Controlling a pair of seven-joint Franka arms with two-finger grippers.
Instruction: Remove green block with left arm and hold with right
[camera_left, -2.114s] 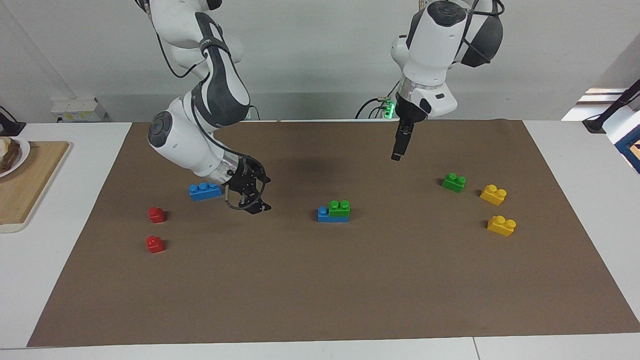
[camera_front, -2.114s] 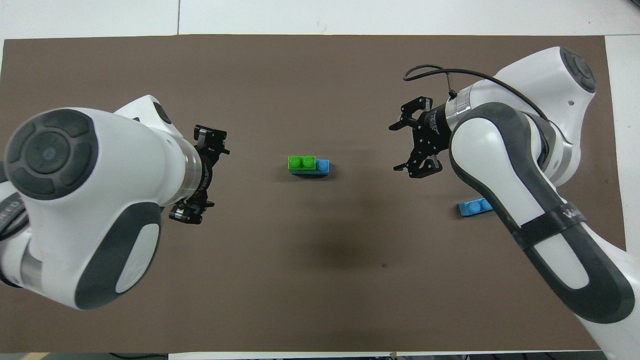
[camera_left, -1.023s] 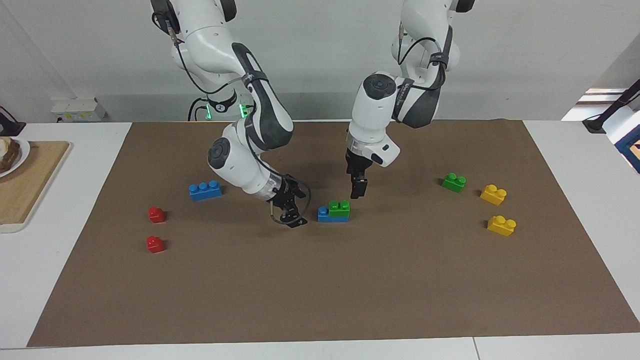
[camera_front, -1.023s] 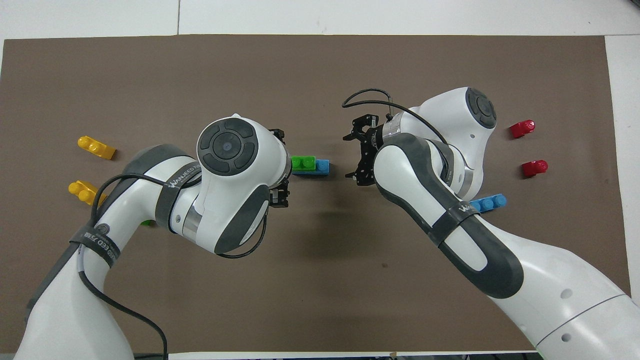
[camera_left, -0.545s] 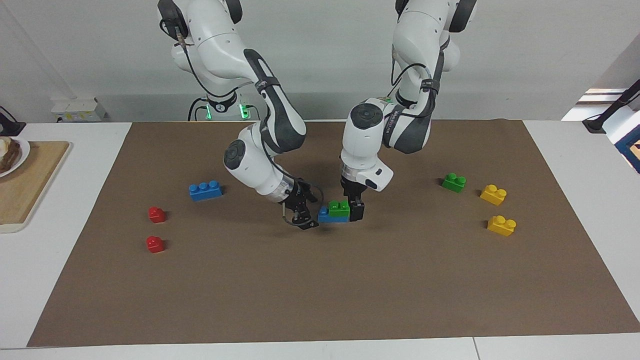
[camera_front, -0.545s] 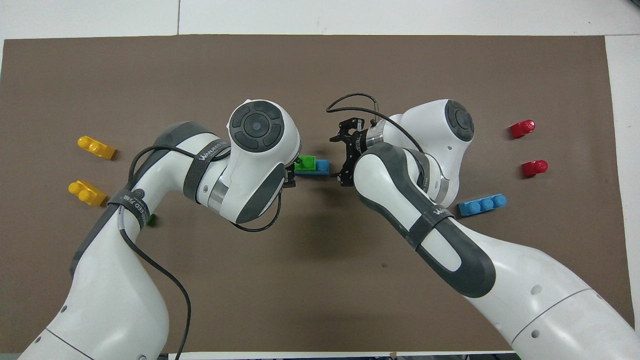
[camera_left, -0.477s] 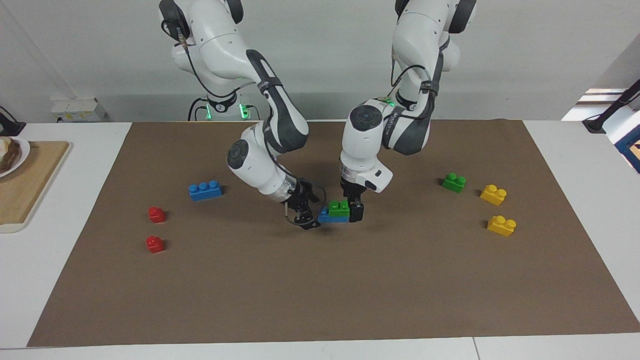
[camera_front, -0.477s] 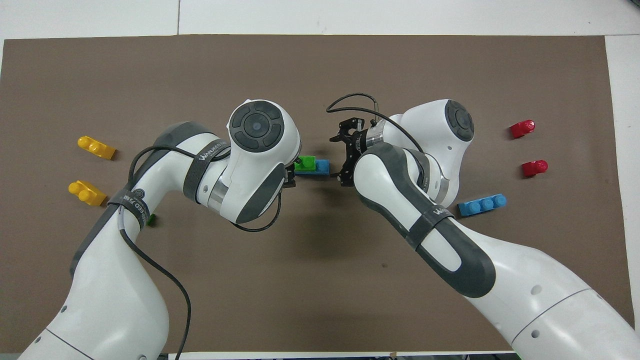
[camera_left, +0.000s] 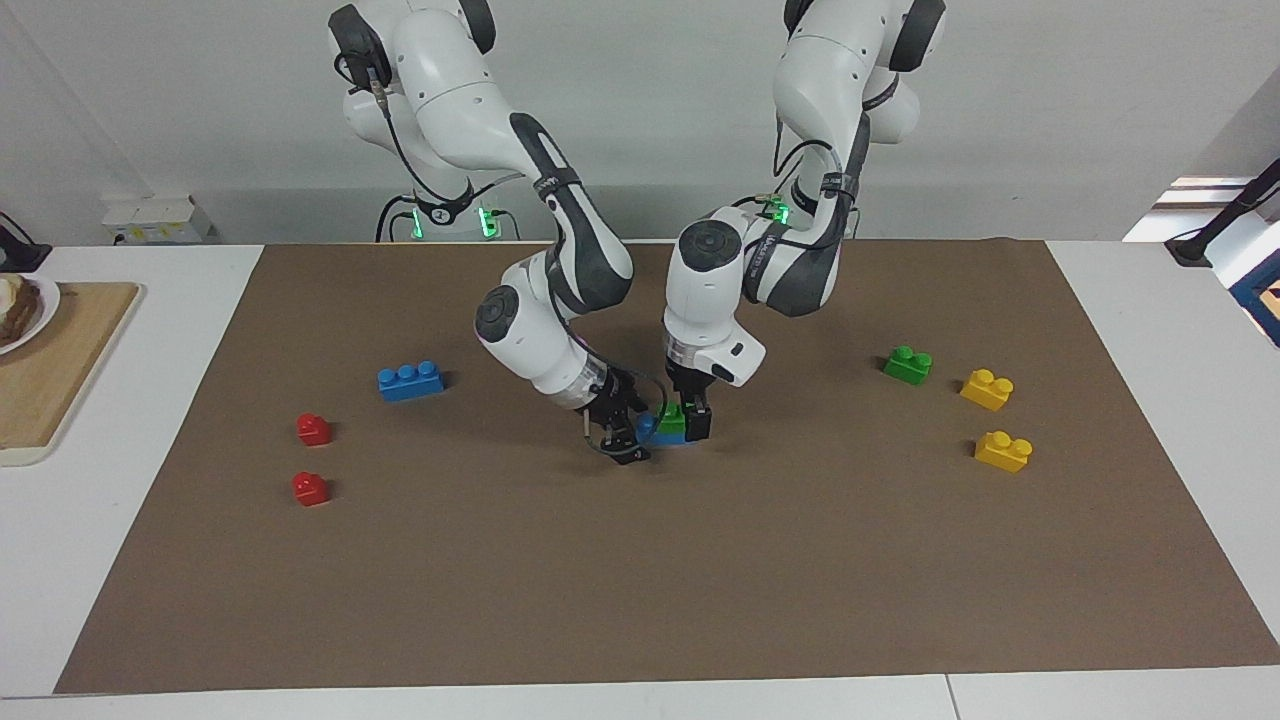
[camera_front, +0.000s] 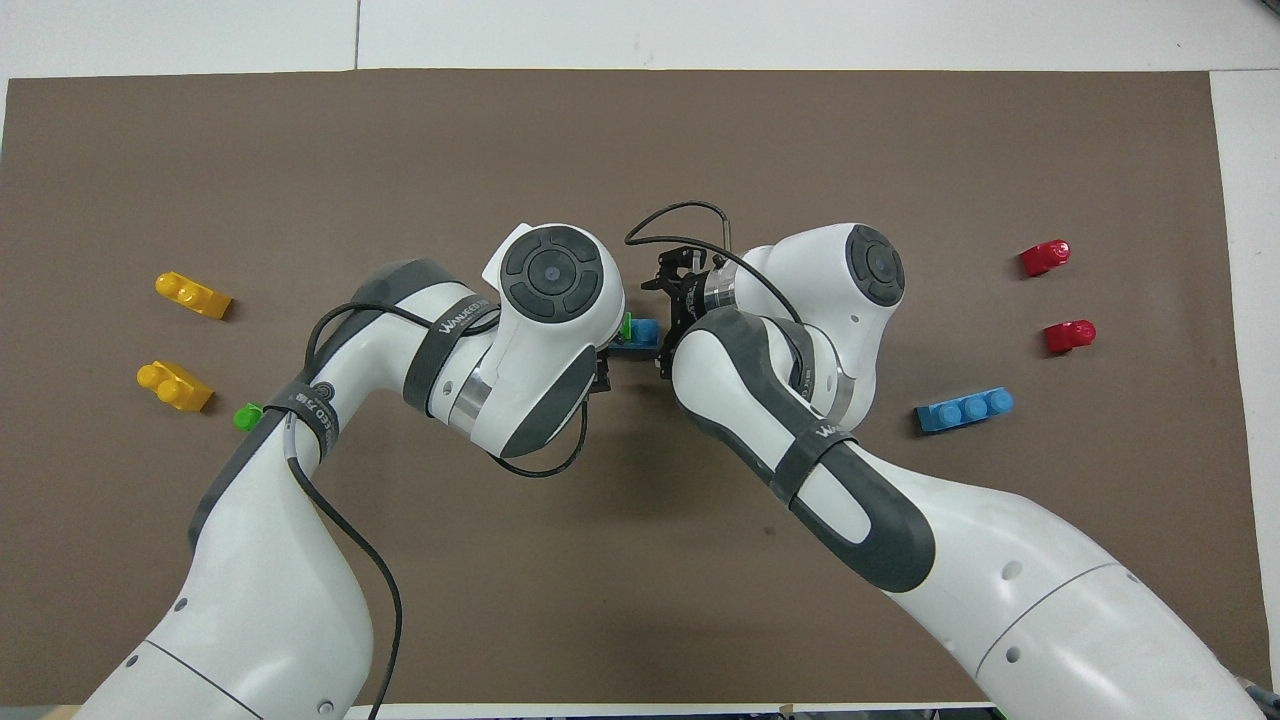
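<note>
My right gripper holds the blue brick by its uncovered end (camera_front: 648, 334) next, which leaves the green block free to come off.
The green block (camera_left: 670, 418) sits pressed on a blue brick (camera_left: 648, 430) in the middle of the brown mat. My left gripper (camera_left: 685, 420) is lowered over the green block, open, with one finger (camera_left: 697, 422) against the block's end toward the left arm. My right gripper (camera_left: 627, 432) is open and low at the blue brick's other end, which lies between its fingers. In the overhead view only a sliver of the green block (camera_front: 627, 326) and of the blue brick (camera_front: 646, 329) shows between the two wrists; the right gripper (camera_front: 662, 325) shows there, the left one is hidden under its wrist.
A second green brick (camera_left: 907, 364) and two yellow bricks (camera_left: 987, 389) (camera_left: 1003, 450) lie toward the left arm's end. A loose blue brick (camera_left: 410, 381) and two red pieces (camera_left: 314, 429) (camera_left: 310, 488) lie toward the right arm's end. A wooden board (camera_left: 50, 360) lies off the mat.
Both grippers have closed in on the stacked bricks. The left one has come down over the green block; the right one has slid up to the blue brick's end.
</note>
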